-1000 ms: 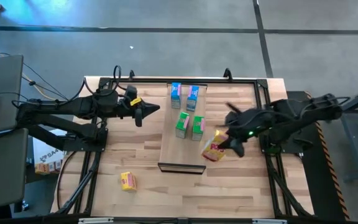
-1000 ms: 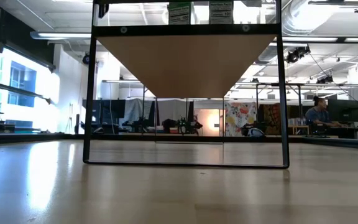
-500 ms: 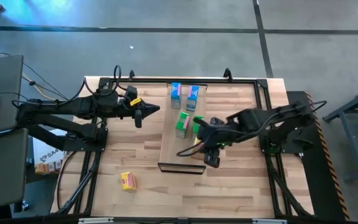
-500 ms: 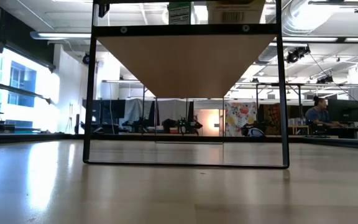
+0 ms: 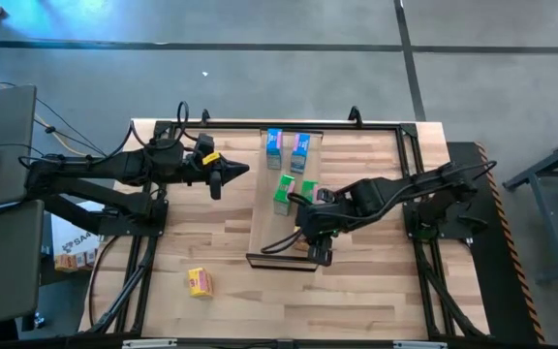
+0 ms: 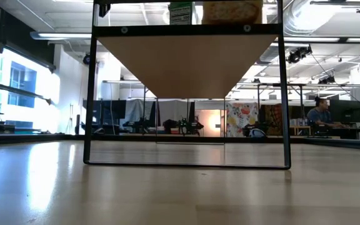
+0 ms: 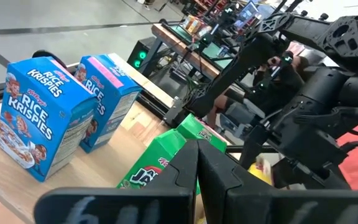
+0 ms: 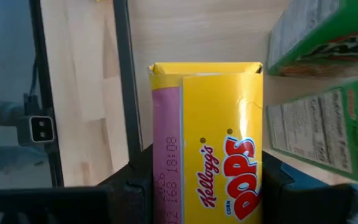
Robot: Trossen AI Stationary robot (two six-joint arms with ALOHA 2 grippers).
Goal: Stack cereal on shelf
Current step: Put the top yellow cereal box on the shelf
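Note:
The yellow box (image 8: 213,124) reaches down next to the green boxes over the plank (image 8: 197,31) in the right wrist view, so I should open my right gripper.
The shelf (image 5: 267,228) is a pale plank on a dark frame in the middle of the table. Two blue cereal boxes (image 5: 274,143) (image 5: 300,148) stand at its far end, and two green ones (image 5: 285,191) (image 5: 307,187) stand at its middle. My right gripper (image 5: 316,247) reaches over the shelf's near end, pointing steeply down. It is shut on a yellow cereal box (image 8: 207,137), which also shows in the low view as the yellow box (image 6: 232,11) beside a green one. A second yellow box (image 5: 200,281) lies on the tabletop at the near left. My left gripper (image 5: 223,175) hovers shut, left of the shelf. My right gripper pinches the yellow box between its two fingers (image 8: 135,180), one on the broad front (image 8: 165,177) and the other on the broad back. The fingers come from above, slanting from the table's right. The box reaches out beyond the fingers. Whether it touches the shelf I cannot tell.
The shelf's dark frame posts (image 6: 91,94) (image 6: 284,94) stand on the tabletop. The green boxes (image 8: 325,124) are close beside the held box. Bare plank lies left of it (image 8: 79,74). People and desks show in the room behind.
My right gripper has swung from beside the shelf's right edge toward the table's left, out over the shelf's near end. It has tipped more steeply downward and carried the yellow box with it. The box has come into the low view next to the green one.

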